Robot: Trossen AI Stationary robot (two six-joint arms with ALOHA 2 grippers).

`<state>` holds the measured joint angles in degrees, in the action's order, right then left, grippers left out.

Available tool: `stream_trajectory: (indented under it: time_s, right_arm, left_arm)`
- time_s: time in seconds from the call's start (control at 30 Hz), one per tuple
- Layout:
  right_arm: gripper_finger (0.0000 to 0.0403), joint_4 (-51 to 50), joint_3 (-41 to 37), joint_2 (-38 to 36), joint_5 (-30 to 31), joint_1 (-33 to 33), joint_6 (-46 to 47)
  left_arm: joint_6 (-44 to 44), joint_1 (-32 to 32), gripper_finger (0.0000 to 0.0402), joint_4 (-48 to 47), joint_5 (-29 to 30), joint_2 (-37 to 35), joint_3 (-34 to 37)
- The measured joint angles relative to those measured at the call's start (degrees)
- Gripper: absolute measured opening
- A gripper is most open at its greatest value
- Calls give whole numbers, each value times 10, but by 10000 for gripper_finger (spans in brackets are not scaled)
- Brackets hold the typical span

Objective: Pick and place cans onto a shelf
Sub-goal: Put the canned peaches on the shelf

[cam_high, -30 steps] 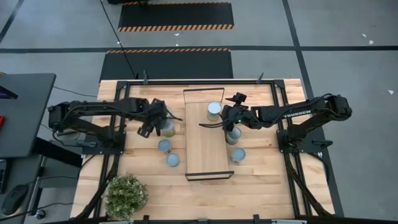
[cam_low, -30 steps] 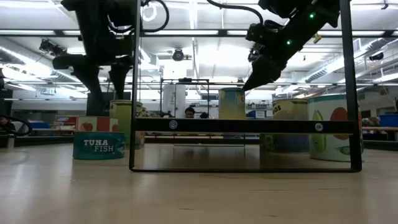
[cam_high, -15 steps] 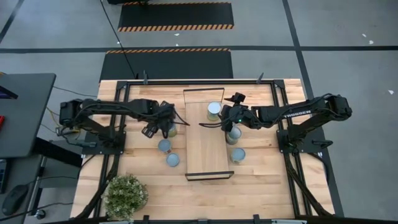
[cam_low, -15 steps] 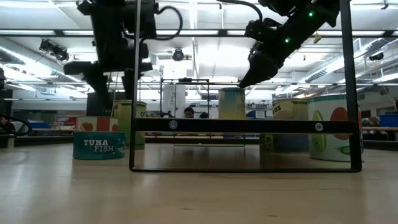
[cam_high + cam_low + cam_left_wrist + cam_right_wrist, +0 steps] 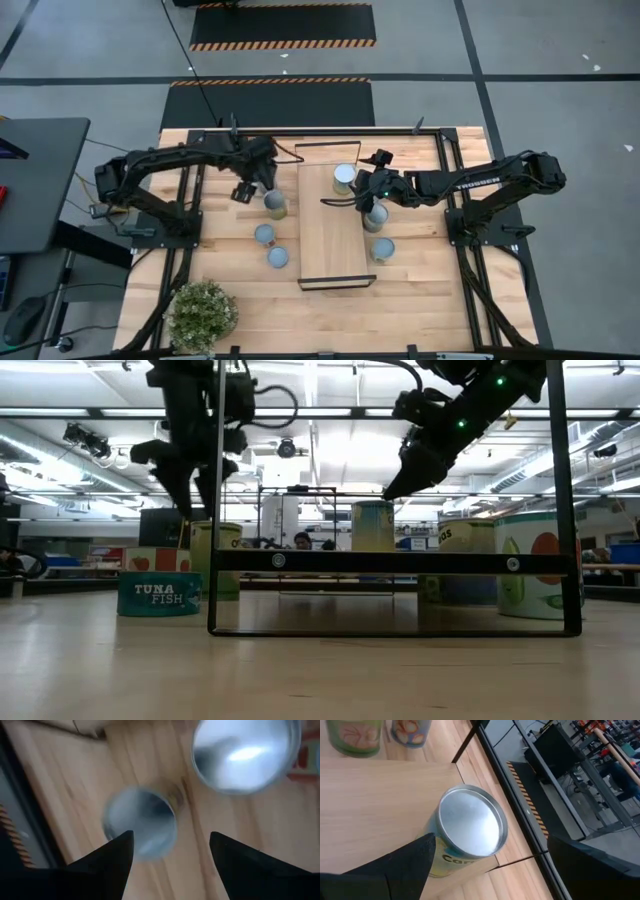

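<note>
I need to pick up a can next with my left gripper, by its side just below the can's rim, and then place a can onto the shelf (image 5: 335, 225).
The shelf (image 5: 335, 225) is a long light-wood board with black end frames (image 5: 390, 560). One can (image 5: 344, 177) stands upright on its far end and shows in the right wrist view (image 5: 470, 827). My right gripper (image 5: 332, 200) hovers open beside and above this can (image 5: 372, 525), touching nothing. My left gripper (image 5: 250, 188) is open and empty above the table, just left of an olive-sided can (image 5: 274, 205). Two short cans (image 5: 264, 234) (image 5: 278, 257) stand nearer. The left wrist view shows two can tops (image 5: 140, 822) (image 5: 245, 750) below the open fingers (image 5: 170, 837).
Two more cans (image 5: 376, 217) (image 5: 382, 249) stand on the table right of the shelf. A bushy green plant (image 5: 203, 312) stands at the near left. A black frame (image 5: 300, 132) runs around the tabletop. Bare wood lies near the front edge.
My left gripper has risen a little and gone toward the table's far edge and slightly right, staying open above the cans on the left. My right gripper has barely shifted above the shelf. The olive-sided can on the left has moved slightly right.
</note>
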<state>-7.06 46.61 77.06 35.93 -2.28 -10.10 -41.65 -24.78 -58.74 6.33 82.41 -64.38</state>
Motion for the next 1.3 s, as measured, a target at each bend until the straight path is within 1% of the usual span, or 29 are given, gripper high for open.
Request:
stream_trajectory:
  time_s: [0.1, 0.2, 0.3, 0.37, 0.43, 0.5, 0.57, 0.73, 1.07, 1.3]
  right_arm:
    - [391, 2, 0, 0, 0, 0, -2]
    - [391, 15, 0, 0, 0, 0, -6]
    - [391, 23, 0, 0, -3, 0, -10]
    - [391, 25, 0, 0, -7, 0, -11]
    - [391, 25, 0, 0, -11, 0, -10]
    - [391, 26, 0, 0, -11, 0, -10]
    - [391, 26, 0, 0, -11, 0, -11]
    - [391, 27, 0, 0, -11, 0, -15]
    - [391, 28, 0, 0, -11, 0, -21]
    - [391, 27, 0, 0, -11, 0, -25]
  left_arm:
    - [31, -32, 270, -20, 16, 1, 10]
    - [66, -59, 286, -19, 17, 1, 35]
    - [71, -75, 315, -1, 15, 1, 68]
    - [82, -78, 340, 31, 28, 1, 89]
    - [83, -79, 364, 50, 40, 1, 99]
    - [81, -78, 386, 69, 39, 1, 107]
    - [83, -76, 396, 104, 39, 2, 111]
    - [103, -75, 393, 159, 12, 6, 114]
    - [111, -74, 392, 189, -21, 48, 114]
    - [110, -72, 392, 222, -28, 49, 114]
